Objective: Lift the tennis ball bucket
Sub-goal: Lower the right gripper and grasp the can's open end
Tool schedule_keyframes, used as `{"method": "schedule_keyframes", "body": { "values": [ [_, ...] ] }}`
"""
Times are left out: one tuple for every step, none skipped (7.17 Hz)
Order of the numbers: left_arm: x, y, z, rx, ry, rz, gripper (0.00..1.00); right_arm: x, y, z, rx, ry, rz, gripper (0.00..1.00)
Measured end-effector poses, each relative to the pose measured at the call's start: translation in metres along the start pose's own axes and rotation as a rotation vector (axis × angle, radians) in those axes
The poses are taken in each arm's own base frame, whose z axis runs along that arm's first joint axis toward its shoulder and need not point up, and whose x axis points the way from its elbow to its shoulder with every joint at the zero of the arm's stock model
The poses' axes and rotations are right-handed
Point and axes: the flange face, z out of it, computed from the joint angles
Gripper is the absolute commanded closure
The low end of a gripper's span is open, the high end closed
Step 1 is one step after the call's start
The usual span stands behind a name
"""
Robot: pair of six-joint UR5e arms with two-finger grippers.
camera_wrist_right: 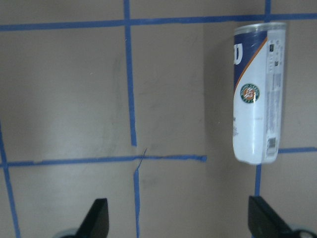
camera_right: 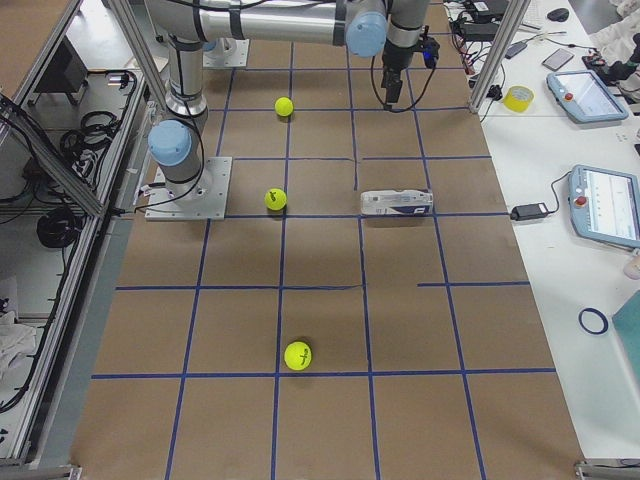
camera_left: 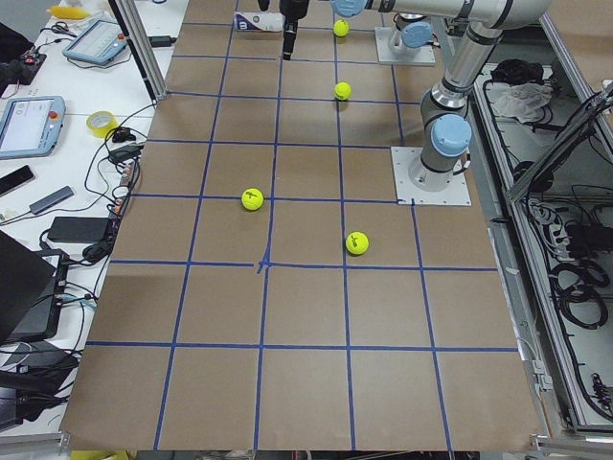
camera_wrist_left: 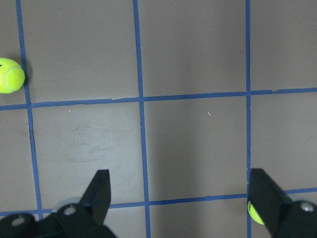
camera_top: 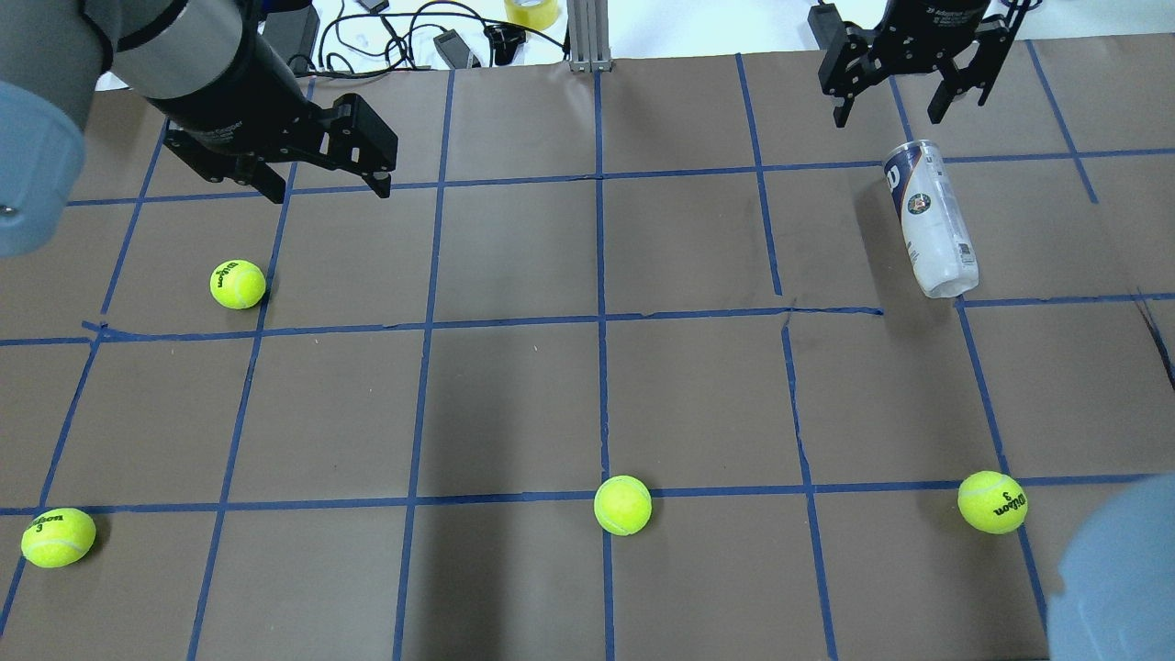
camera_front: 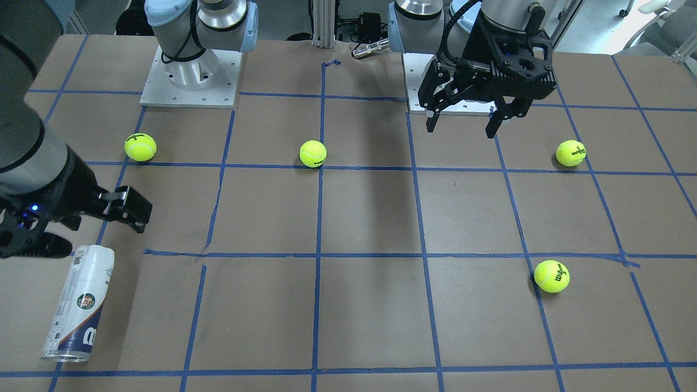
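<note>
My right gripper grabs the tennis ball bucket (camera_front: pixel 84 291) by its navy-banded open end (camera_front: pixel 74 342) next, to lift it up.
The tennis ball bucket (camera_top: pixel 929 218) is a clear tube with a white label and a navy band. It lies on its side on the brown table at the far right, and also shows in the front view (camera_front: pixel 79 305) and the right wrist view (camera_wrist_right: pixel 257 94). My right gripper (camera_top: pixel 889 115) is open and empty. It hangs above the table near the tube's plain white end, and the tube lies right of centre in its wrist view. My left gripper (camera_top: pixel 329 191) is open and empty above the far left of the table, away from the tube.
Several yellow-green tennis balls lie loose on the table: one at the far left (camera_top: pixel 238 284), and a row nearer the robot at left (camera_top: pixel 58 537), middle (camera_top: pixel 622 505) and right (camera_top: pixel 992 502). Blue tape lines grid the table. Cables and a tape roll (camera_top: pixel 531 11) lie past the far edge.
</note>
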Motion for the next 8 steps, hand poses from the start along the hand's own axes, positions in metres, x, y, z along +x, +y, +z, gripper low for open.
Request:
{"method": "schedule_keyframes", "body": {
  "values": [
    [0.000, 0.000, 0.000, 0.001, 0.000, 0.000, 0.00, 0.024, -0.037, 0.022, 0.007, 0.020, 0.031, 0.00],
    [0.000, 0.000, 0.000, 0.001, 0.000, 0.000, 0.00, 0.050, -0.066, 0.046, 0.030, 0.031, 0.055, 0.00],
    [0.000, 0.000, 0.000, 0.001, -0.001, 0.000, 0.00, 0.074, -0.085, 0.067, 0.049, 0.040, 0.066, 0.00],
    [0.000, 0.000, 0.000, 0.001, -0.001, 0.000, 0.00, 0.098, -0.099, 0.087, 0.062, 0.045, 0.070, 0.00],
    [0.000, 0.000, -0.001, 0.001, -0.002, 0.000, 0.00, 0.114, -0.114, 0.112, 0.076, 0.046, 0.065, 0.00],
    [0.000, 0.000, -0.001, 0.000, -0.002, 0.000, 0.00, 0.122, -0.126, 0.142, 0.077, 0.046, 0.053, 0.00],
    [0.000, 0.001, -0.001, 0.001, -0.002, 0.000, 0.00, 0.124, -0.134, 0.167, 0.065, 0.044, 0.023, 0.00],
    [0.000, 0.001, -0.001, 0.001, -0.002, 0.000, 0.00, 0.125, -0.137, 0.182, 0.055, 0.042, -0.026, 0.00]
  ]
}}
